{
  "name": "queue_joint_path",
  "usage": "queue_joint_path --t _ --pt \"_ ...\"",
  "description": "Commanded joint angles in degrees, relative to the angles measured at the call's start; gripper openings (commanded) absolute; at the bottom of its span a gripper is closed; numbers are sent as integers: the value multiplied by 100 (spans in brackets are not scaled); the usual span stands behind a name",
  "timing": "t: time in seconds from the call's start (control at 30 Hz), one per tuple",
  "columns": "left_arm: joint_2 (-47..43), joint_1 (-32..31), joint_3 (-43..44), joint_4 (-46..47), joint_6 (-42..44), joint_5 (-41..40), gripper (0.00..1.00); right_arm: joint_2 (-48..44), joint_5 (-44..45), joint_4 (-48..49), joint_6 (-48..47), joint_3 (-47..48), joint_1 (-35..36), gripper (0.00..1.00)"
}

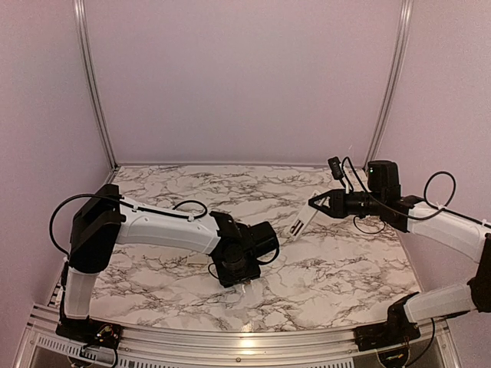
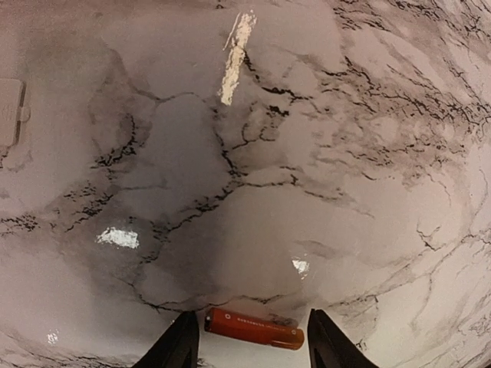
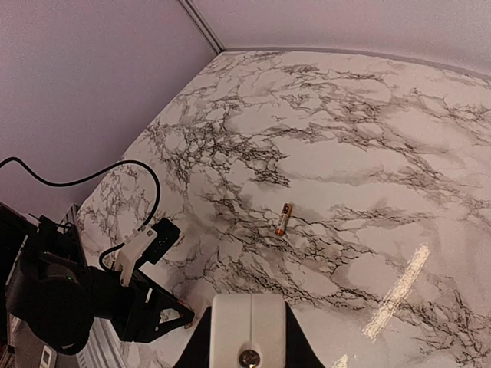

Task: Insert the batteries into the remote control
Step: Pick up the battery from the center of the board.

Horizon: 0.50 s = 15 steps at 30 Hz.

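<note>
The battery lies crosswise between the open fingers of my left gripper, one end toward each fingertip. My left gripper should close now, as that would hold the battery.
One battery (image 2: pixel 253 328), copper-orange, lies flat on the marble table between the fingertips of my left gripper (image 2: pixel 252 320). The jaws are open, one on each side of it, apart from it. In the top view my left gripper (image 1: pixel 242 282) points down at the table's middle. A second battery (image 3: pixel 283 218) lies alone on the table. My right gripper (image 1: pixel 316 202) is shut on the white remote control (image 1: pixel 302 221), held above the table and tilted down to the left. In the right wrist view the remote (image 3: pixel 247 322) shows foreshortened between the black fingers.
A pale flat plastic piece with a small tab (image 2: pixel 9 111) lies at the left edge of the left wrist view. The left arm's wrist and cable (image 3: pixel 142 249) are in the right wrist view. Purple walls with metal posts (image 1: pixel 92 84) enclose the marble table (image 1: pixel 337 268).
</note>
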Motion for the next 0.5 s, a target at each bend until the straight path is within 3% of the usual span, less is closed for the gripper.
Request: queue_joint_path --t 0.0,0.2,0.47 --pt "229 55 191 -367 102 -1 48 -114 71 -47 -105 101 -53 0" --pt "311 114 212 -385 227 95 29 -95 79 -31 -106 97 -62 0" --pt "368 207 264 -372 519 87 19 -33 63 -9 -106 92 -66 0"
